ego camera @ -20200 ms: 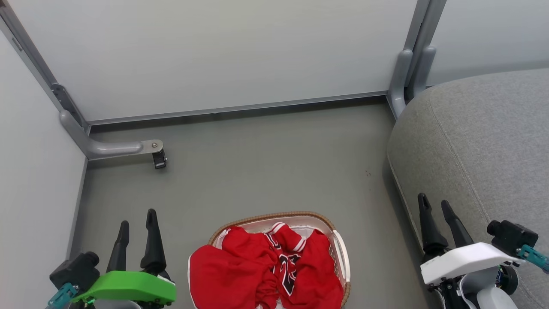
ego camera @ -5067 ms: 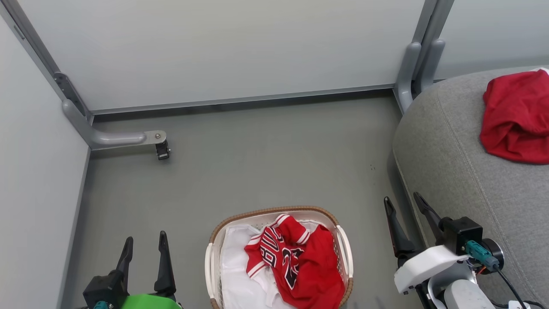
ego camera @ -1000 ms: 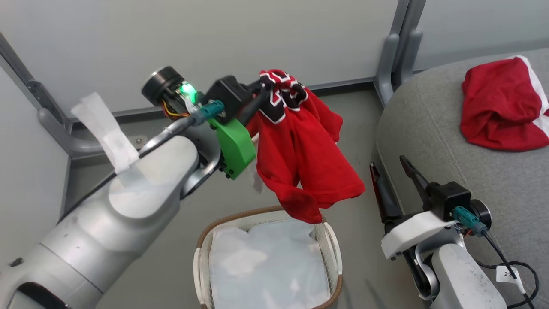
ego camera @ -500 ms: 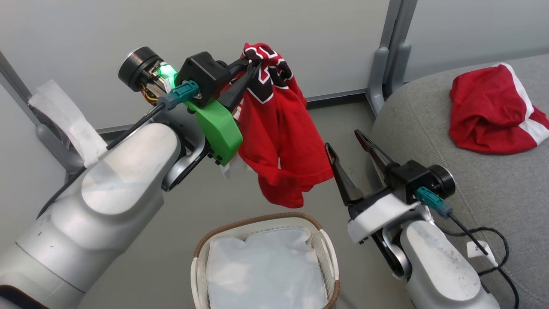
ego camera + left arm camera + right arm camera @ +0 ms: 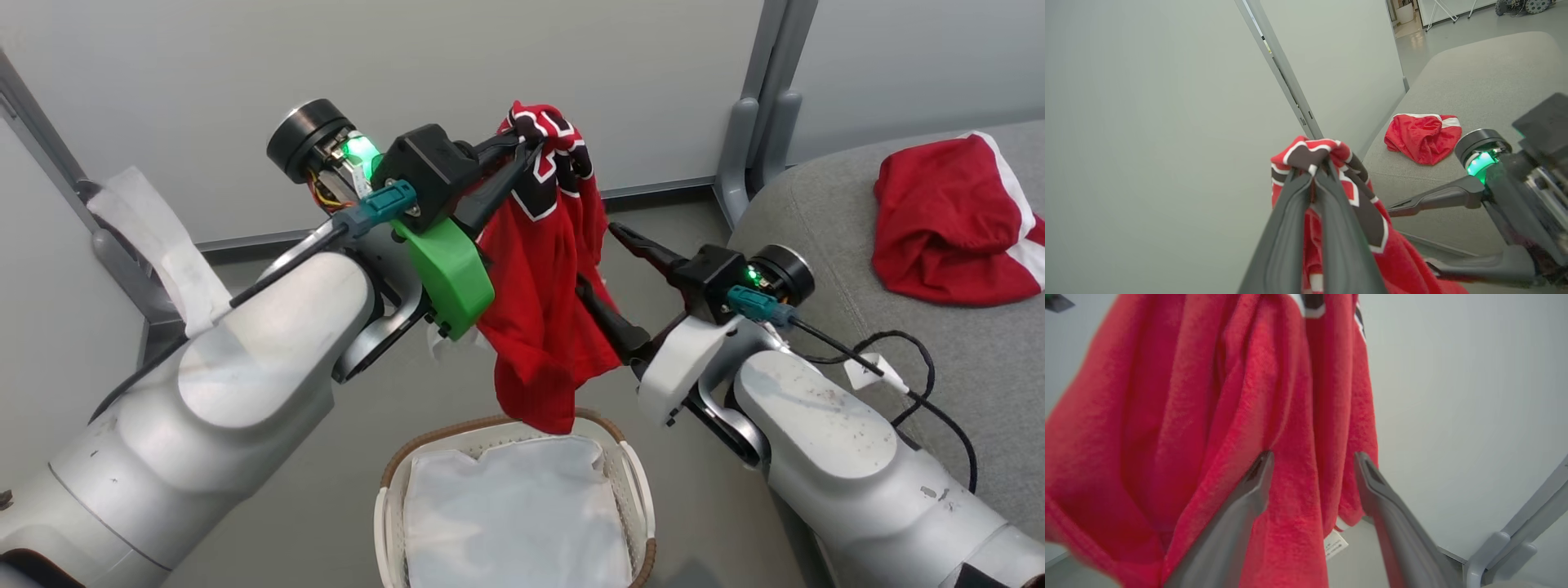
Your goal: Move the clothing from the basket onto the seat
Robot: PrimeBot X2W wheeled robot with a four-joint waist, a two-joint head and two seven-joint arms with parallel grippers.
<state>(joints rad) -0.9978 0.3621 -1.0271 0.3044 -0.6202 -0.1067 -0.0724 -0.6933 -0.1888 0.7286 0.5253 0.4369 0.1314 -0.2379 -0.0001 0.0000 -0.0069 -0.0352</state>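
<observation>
The red jersey should go onto the seat, so my right gripper should next grab it by its hanging fold below the lettering (image 5: 573,269) (image 5: 1309,482).
My left gripper (image 5: 529,149) is shut on the collar end of the red jersey (image 5: 545,327), which hangs free above the basket (image 5: 424,447). In the left wrist view, the gripper (image 5: 1312,171) pinches the jersey (image 5: 1331,153) at its black-and-white lettering. My right gripper (image 5: 606,263) is open at the jersey's right side. Seen from the right wrist, that gripper (image 5: 1314,457) has a hanging fold of the jersey (image 5: 1188,416) between its spread fingers. A red piece (image 5: 947,220) with a white band lies bunched on the grey seat (image 5: 939,359).
A white liner sheet (image 5: 506,514) lies in the basket on the grey floor. Pale partition walls with grey metal posts (image 5: 755,114) stand close behind. A black cable (image 5: 914,384) trails from my right wrist over the seat's edge.
My right gripper has risen and swung left until its open fingers straddle the hanging jersey. The left gripper keeps its hold. The camera has shifted a little.
</observation>
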